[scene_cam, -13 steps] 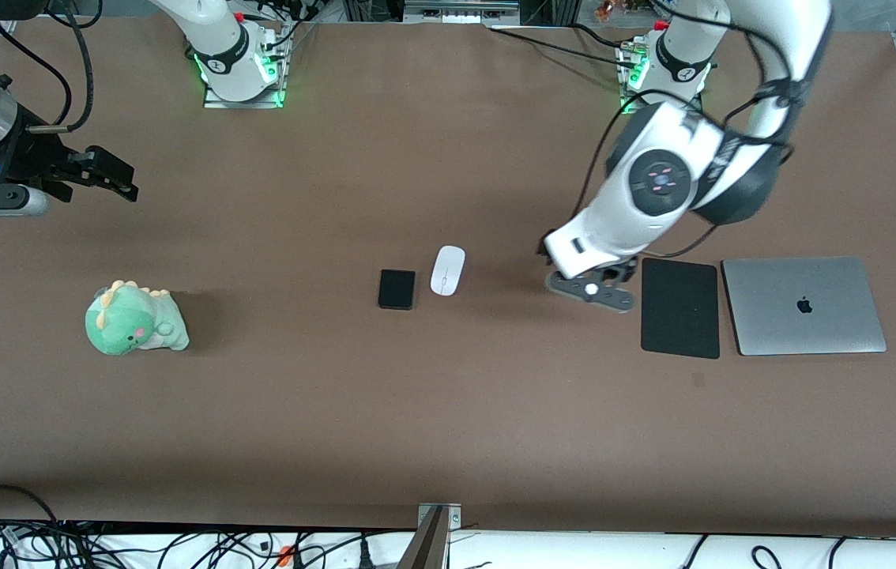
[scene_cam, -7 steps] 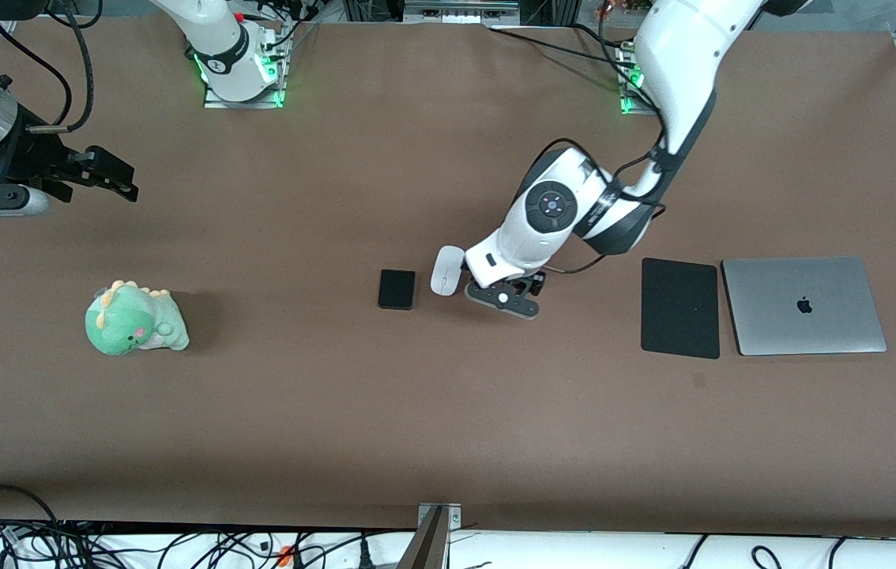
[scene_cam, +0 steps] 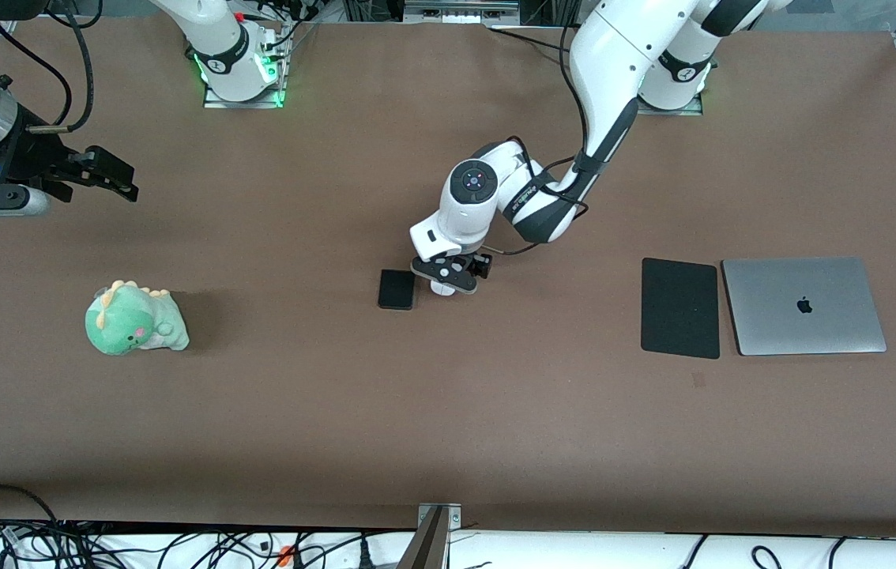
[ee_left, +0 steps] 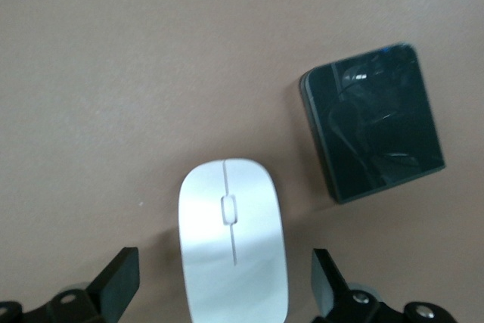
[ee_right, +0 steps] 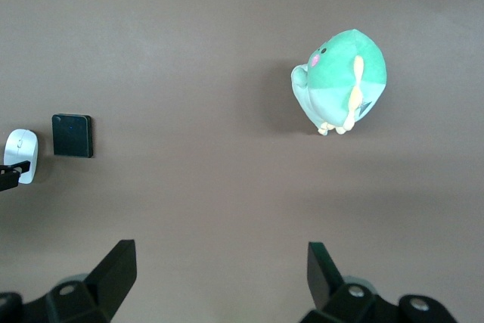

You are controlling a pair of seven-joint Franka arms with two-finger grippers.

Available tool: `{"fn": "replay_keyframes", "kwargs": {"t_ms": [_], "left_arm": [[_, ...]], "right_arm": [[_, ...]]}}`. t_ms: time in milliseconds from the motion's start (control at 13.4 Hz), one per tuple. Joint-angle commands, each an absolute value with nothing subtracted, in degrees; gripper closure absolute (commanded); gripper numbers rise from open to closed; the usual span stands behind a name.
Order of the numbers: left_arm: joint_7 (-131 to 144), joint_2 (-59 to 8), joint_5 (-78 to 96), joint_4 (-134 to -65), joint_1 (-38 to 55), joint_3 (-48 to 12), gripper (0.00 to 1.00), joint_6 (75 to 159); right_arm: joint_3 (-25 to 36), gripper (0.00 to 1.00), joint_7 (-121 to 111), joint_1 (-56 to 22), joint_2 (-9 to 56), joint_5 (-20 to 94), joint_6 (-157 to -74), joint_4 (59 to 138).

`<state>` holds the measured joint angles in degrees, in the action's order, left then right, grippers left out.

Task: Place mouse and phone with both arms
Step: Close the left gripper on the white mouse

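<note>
The left gripper isn't ready to close on the white mouse [scene_cam: 442, 288] yet and should go lower first: its fingers are above the mouse and would miss it if they closed now.
The white mouse [ee_left: 233, 241] lies on the brown table, with the small black phone [scene_cam: 397, 289] beside it toward the right arm's end; the phone also shows in the left wrist view [ee_left: 372, 120]. My left gripper [scene_cam: 448, 276] is open over the mouse and hides most of it in the front view. In the left wrist view the two black fingers [ee_left: 121, 281] stand apart on either side of the mouse without touching it. My right gripper [scene_cam: 104, 175] is open and empty, waiting above the table at the right arm's end. Mouse [ee_right: 20, 155] and phone [ee_right: 73, 135] show small in the right wrist view.
A green plush dinosaur [scene_cam: 134, 318] sits toward the right arm's end. A flat black mouse pad [scene_cam: 679, 307] and a closed grey laptop [scene_cam: 803, 305] lie side by side toward the left arm's end. Cables hang along the table's near edge.
My left arm has swept from beside the mouse pad toward the right arm's end and now has its open gripper over the mouse. The right arm has not moved.
</note>
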<state>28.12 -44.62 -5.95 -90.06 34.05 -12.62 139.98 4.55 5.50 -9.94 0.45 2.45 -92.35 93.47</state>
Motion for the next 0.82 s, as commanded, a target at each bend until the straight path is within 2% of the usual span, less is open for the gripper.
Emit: {"fn": "replay_keyframes", "kwargs": {"t_ms": [0,374,448,598,672,747], "left_arm": [[29.0,-47.3,-7.9,-88.1,34.7,-11.6,0.00,143.6],[35.8,-48.6,-18.0,-88.3,37.6,-10.2,0.00,144.8],[35.9,-48.6,-19.1,-88.4,37.6,-10.2,0.07,144.8],[35.9,-48.5,-19.2,-88.5,37.4,-10.2,0.49,144.8],[35.6,-48.5,-19.2,-88.4,37.4,-10.2,0.66,144.7],[35.5,-48.3,-19.2,-88.4,37.2,-10.2,0.71,144.5]], "right_arm": [[4.3,0.00,4.7,-9.5,1.1,3.0,-91.2,92.0],[4.3,0.00,4.8,-9.5,1.0,3.0,-91.2,92.0],[4.3,0.00,4.8,-9.5,1.0,3.0,-91.2,92.0],[4.3,0.00,4.8,-9.5,1.0,3.0,-91.2,92.0],[4.3,0.00,5.0,-9.5,1.0,3.0,-91.2,92.0],[4.3,0.00,5.1,-9.5,1.1,3.0,-91.2,92.0]]}}
